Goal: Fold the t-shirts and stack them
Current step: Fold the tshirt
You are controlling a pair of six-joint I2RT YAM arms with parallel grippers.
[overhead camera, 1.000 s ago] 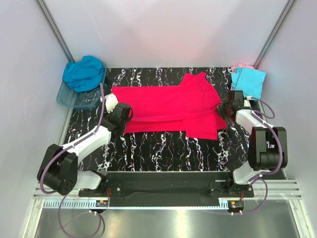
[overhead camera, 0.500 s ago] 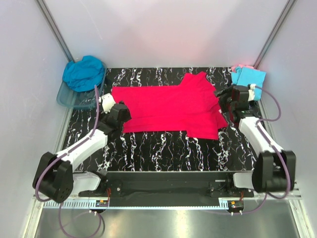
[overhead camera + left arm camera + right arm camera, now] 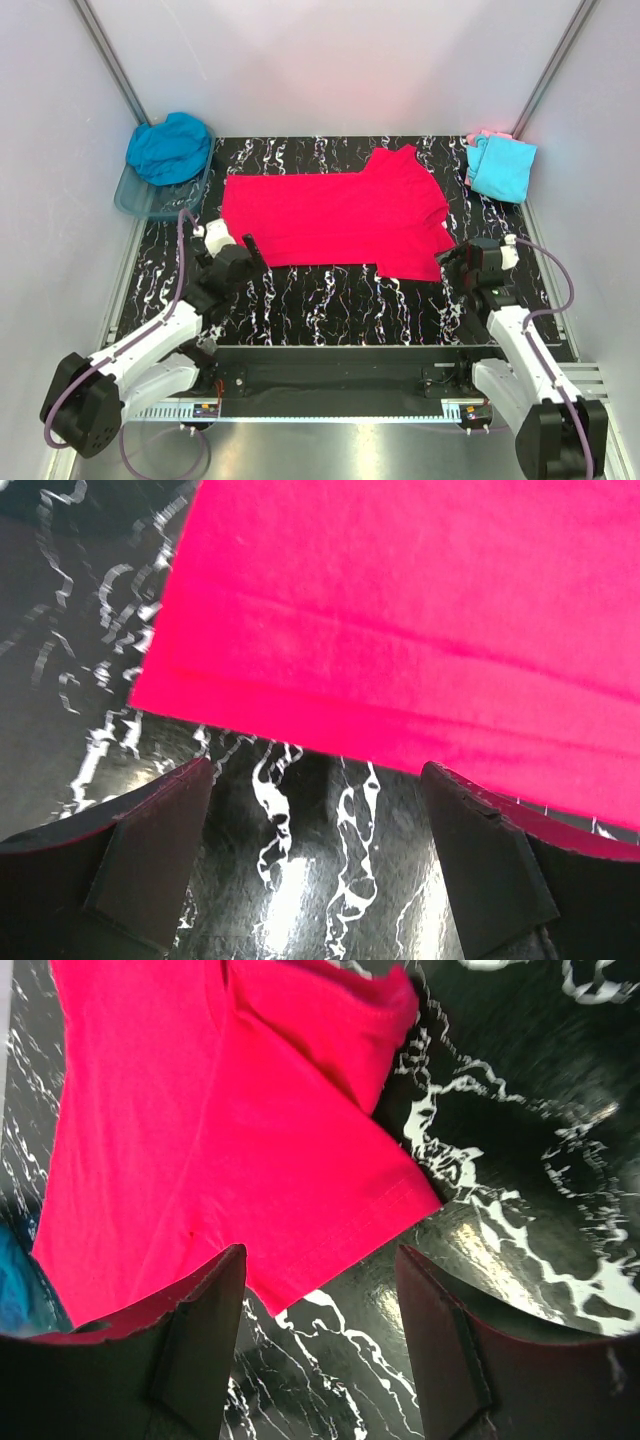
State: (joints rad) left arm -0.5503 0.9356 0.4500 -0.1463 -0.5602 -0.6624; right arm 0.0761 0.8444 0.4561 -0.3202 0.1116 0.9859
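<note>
Next, my right gripper grabs the near sleeve of the bright pink-red t-shirt by its outer corner, to fold the sleeve inward over the t-shirt's body.
The bright pink-red t-shirt lies flat across the black marbled table, folded lengthwise, with a sleeve sticking out at its right end. My left gripper stands open just in front of the shirt's near left corner, apart from the cloth. In the left wrist view the left gripper holds nothing, and the shirt's hem runs beyond the fingertips. My right gripper is open too, just off the near right sleeve. Between its fingers the right gripper shows table and a corner of the pink-red cloth, with the rest of the sleeve close ahead.
A teal-blue t-shirt is heaped on a clear bluish tub at the back left. A light cyan t-shirt lies folded at the back right, with a pale pink one showing behind it. Grey walls close in both sides.
Both grippers have opened, let go of the pink-red shirt and drawn back toward the near edge. The shirt now lies flat on the table.
</note>
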